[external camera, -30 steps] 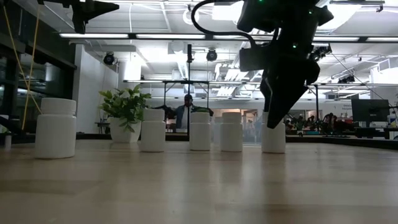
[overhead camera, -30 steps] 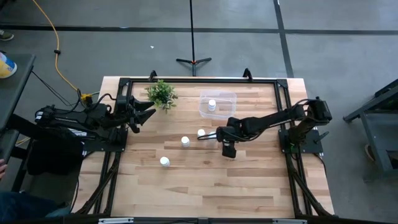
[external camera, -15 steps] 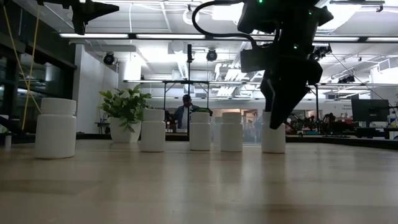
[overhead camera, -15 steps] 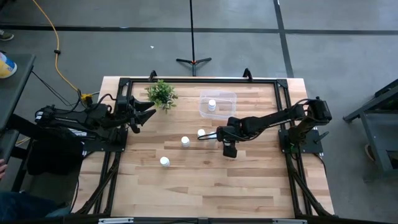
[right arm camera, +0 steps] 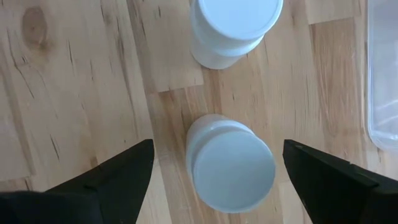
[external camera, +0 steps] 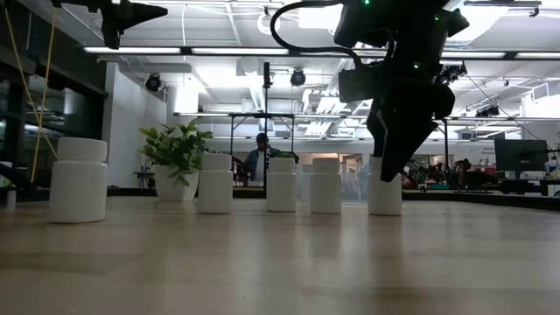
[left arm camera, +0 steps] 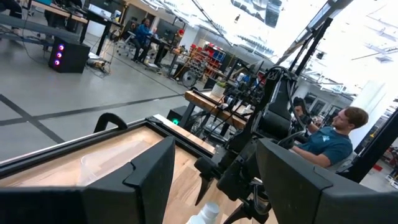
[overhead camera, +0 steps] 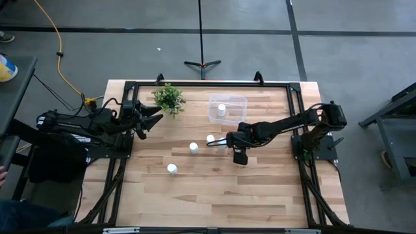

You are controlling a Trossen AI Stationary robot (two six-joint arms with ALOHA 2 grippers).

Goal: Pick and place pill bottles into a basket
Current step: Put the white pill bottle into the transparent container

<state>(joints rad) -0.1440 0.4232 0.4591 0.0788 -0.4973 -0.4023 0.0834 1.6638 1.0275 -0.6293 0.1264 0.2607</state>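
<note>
The right gripper needs to close on the bottle: its open fingers are on either side of the bottle's cap (right arm camera: 233,169), so they would catch the bottle if they closed now.
Several white pill bottles stand upright on the wooden table. One (right arm camera: 231,163) stands below my right gripper (right arm camera: 217,144), which is open and points down, one finger on each side of the bottle and apart from it. In the low view the gripper (external camera: 391,171) hangs at the height of the bottle's cap (external camera: 383,164). In the high view the gripper (overhead camera: 233,139) hides this bottle. Another bottle (overhead camera: 210,138) stands just to its left, and it also shows in the right wrist view (right arm camera: 235,28). One bottle (overhead camera: 221,109) stands in the clear basket (overhead camera: 241,101). My left gripper (overhead camera: 153,117) waits open at the table's left.
Two more bottles (overhead camera: 193,147) (overhead camera: 171,168) stand farther left of my right gripper, one of them clearly nearer than it. A small green potted plant (overhead camera: 169,97) stands at the far left, next to my left gripper. The basket's edge (right arm camera: 380,81) lies close on the far side of my right gripper. People sit beyond the table.
My right gripper has shifted a little toward the table's right edge above the bottle, and has kept still for the last half second. The bottles have not moved.
</note>
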